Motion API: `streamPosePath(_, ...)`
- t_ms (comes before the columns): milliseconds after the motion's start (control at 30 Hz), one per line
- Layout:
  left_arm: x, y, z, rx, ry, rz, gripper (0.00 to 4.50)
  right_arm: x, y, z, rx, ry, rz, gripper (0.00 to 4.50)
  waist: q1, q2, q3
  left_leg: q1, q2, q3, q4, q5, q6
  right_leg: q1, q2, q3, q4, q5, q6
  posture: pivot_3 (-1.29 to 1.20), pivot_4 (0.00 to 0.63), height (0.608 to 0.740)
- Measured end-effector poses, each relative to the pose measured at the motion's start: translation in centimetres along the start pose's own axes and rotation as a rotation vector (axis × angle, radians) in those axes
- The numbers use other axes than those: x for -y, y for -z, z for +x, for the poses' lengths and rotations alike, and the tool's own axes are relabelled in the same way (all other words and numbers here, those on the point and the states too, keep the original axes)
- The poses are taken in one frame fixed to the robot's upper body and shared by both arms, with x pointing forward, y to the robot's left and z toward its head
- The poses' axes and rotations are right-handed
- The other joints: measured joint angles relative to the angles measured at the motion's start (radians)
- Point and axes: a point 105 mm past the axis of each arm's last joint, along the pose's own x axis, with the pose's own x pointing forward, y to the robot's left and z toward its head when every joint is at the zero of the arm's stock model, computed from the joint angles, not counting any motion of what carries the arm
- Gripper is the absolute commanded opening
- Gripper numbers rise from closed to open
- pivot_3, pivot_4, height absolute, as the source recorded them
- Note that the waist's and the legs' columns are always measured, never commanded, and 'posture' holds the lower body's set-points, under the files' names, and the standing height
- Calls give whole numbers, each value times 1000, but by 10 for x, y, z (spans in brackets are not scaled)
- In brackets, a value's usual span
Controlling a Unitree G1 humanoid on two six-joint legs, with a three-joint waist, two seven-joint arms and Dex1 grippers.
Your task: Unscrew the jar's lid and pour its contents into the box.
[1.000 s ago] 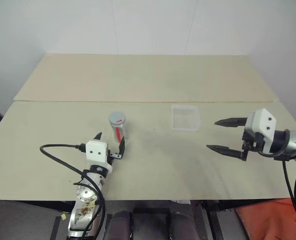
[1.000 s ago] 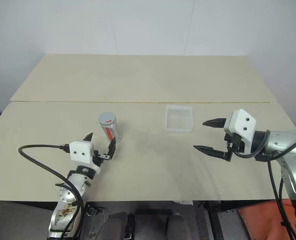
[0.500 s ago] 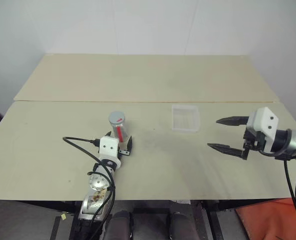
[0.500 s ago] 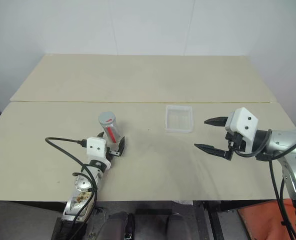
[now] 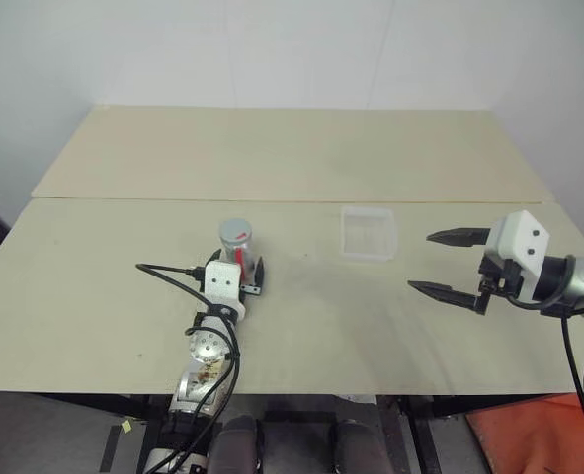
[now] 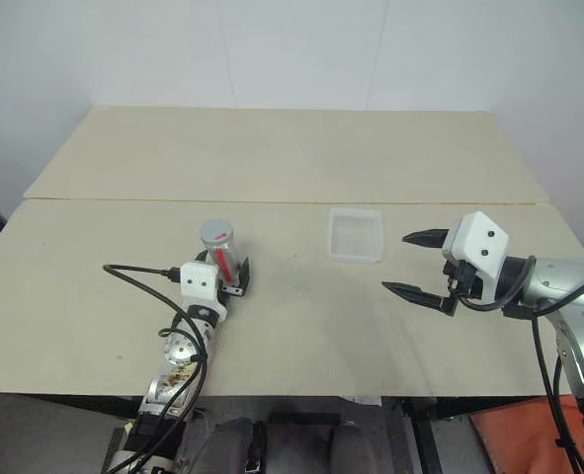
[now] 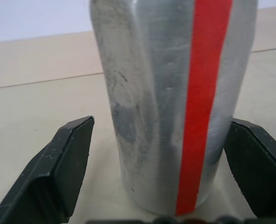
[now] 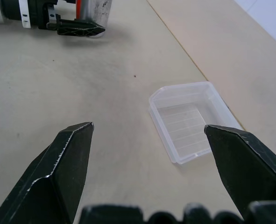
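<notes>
My left fingers around the jar's lower sides should close, catching it.
The jar (image 5: 236,247), silver with a red stripe, stands upright left of the table's middle, and the grey lid (image 5: 235,232) with a red patch is on top. My left gripper (image 5: 236,276) is open and level at the jar's base. One finger (image 7: 67,163) stands on each side of the jar (image 7: 170,102), and a gap shows beside this finger. The contents are hidden inside the jar. The clear box (image 5: 369,233) lies to the right of the jar. My right gripper (image 5: 420,262) hangs open above the table, right of the box (image 8: 187,119), with nothing in it.
A black cable (image 5: 168,274) loops from my left wrist over the table. A seam (image 5: 292,201) runs across the table behind the jar and box. An orange object (image 5: 529,434) lies on the floor past the front right corner.
My left gripper has moved forward and right until its open fingers flank the jar. The right gripper, jar and box have stayed where they were.
</notes>
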Motion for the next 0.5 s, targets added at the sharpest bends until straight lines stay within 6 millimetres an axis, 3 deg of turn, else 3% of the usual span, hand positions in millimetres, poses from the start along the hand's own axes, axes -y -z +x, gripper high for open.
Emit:
streamPosePath(233,3,0,3,-3,0,-9,2767,1,0,-4,-4,9,-1,4500,2,1,0,0,0,0,0,0,0,0,0,0,0,0,0,0,150,740)
streamPosePath(500,-1,-1,5,-1,12,-31,2768,1,-1,-3,-1,6,-6,4500,2,1,0,0,0,0,0,0,0,0,0,0,0,0,0,0,150,740)
